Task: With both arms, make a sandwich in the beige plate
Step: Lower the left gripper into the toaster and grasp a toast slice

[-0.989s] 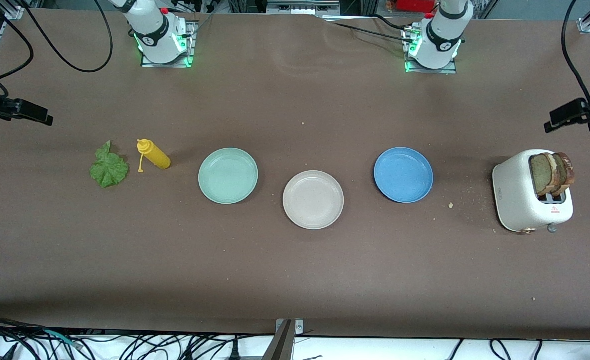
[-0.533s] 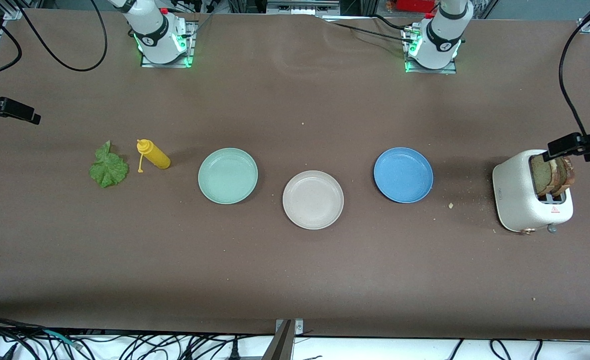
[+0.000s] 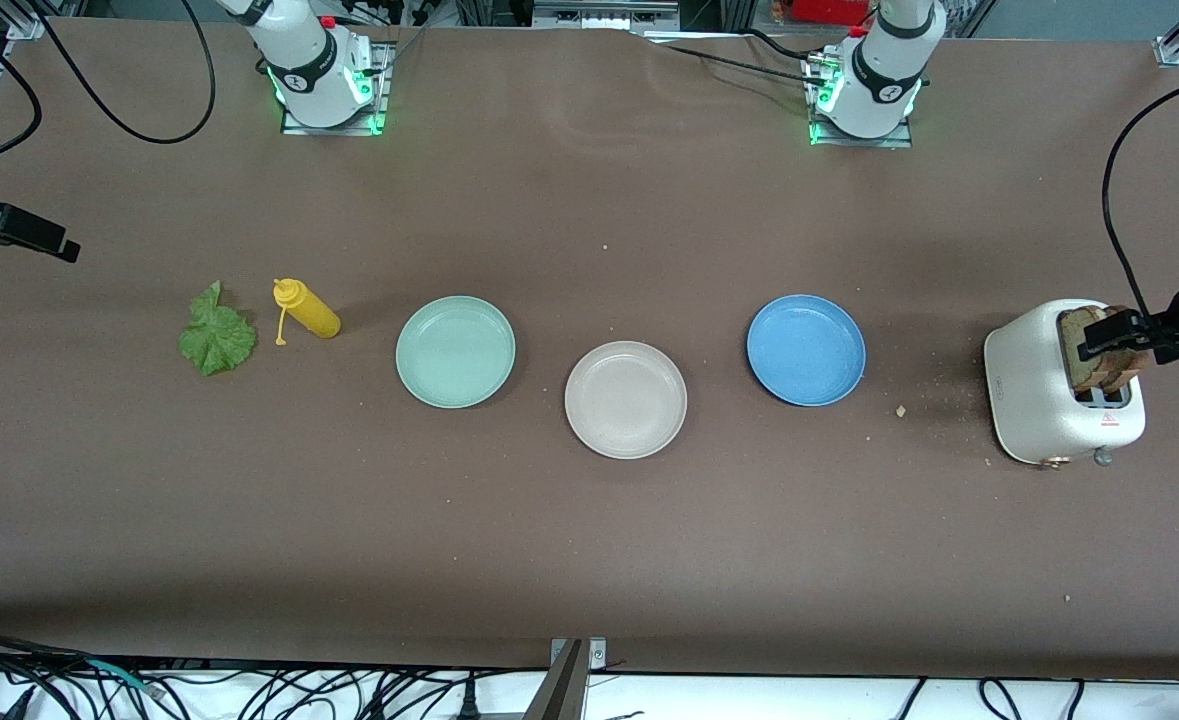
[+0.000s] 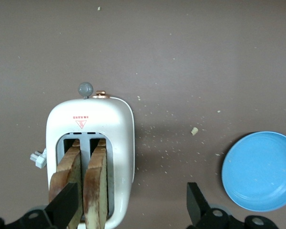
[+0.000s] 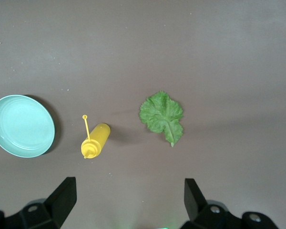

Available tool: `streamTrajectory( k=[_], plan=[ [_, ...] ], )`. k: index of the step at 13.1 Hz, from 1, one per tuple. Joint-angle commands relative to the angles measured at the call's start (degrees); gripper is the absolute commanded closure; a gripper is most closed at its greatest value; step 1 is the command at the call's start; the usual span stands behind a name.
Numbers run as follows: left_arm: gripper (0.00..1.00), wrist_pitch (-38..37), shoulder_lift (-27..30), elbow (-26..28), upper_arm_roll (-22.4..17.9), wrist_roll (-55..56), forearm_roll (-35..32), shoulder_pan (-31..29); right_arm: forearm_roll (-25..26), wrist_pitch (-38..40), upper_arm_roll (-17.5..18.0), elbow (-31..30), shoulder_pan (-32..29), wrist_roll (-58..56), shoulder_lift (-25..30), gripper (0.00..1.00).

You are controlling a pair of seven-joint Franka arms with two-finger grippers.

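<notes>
My left gripper will next grab the bread slice in the toaster slot nearer the blue plate by its exposed crust edge (image 3: 1083, 336). That slice starts the sandwich on the beige plate (image 3: 625, 399).
The beige plate (image 3: 625, 399) sits bare at mid-table. Two brown bread slices (image 4: 96, 186) stand upright in the slots of a white toaster (image 3: 1044, 400) at the left arm's end. My left gripper (image 4: 131, 205) hangs open over the toaster, one finger (image 4: 64, 205) above the outer slice, the other over bare table. A green lettuce leaf (image 5: 162, 116) lies flat at the right arm's end. My right gripper (image 5: 128, 202) is open and holds nothing, over the table beside the leaf.
A mint-green plate (image 3: 455, 351) and a blue plate (image 3: 806, 349) flank the beige one. A yellow squeeze bottle (image 3: 307, 309) lies between the leaf and the mint-green plate. Crumbs (image 3: 901, 410) dot the table near the toaster.
My left gripper has come in over the toaster and now covers the bread tops. My right gripper has shifted a little at the table's end. Plates, leaf and bottle have not moved.
</notes>
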State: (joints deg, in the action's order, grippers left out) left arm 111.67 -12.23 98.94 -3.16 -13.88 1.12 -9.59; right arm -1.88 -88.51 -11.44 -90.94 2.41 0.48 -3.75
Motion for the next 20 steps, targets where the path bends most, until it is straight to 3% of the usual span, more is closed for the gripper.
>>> streamTrajectory(
  k=[1, 16, 18, 20],
  plan=[
    [0.0, 5.81, 0.8, 5.46, -1.49, -2.63, 0.28, 1.24, -0.5, 0.36, -0.42, 0.5, 0.14, 0.66, -0.55, 0.0],
    [0.03, 11.19, 0.01, 11.44, -3.17, -6.42, 0.99, -0.87, -1.02, 1.67, 0.02, -0.3, 0.84, -0.31, -2.31, 0.0],
    [0.16, 12.78, 0.01, 12.85, -3.34, -6.42, 1.68, -1.13, -1.02, 1.68, 0.02, -0.38, 0.84, -0.31, -2.31, 0.0],
    [0.43, 12.61, 0.19, 13.91, -3.43, -6.51, 1.69, -1.14, -1.02, 1.68, 0.02, -0.47, 0.84, -0.31, -2.31, 0.0]
  ],
)
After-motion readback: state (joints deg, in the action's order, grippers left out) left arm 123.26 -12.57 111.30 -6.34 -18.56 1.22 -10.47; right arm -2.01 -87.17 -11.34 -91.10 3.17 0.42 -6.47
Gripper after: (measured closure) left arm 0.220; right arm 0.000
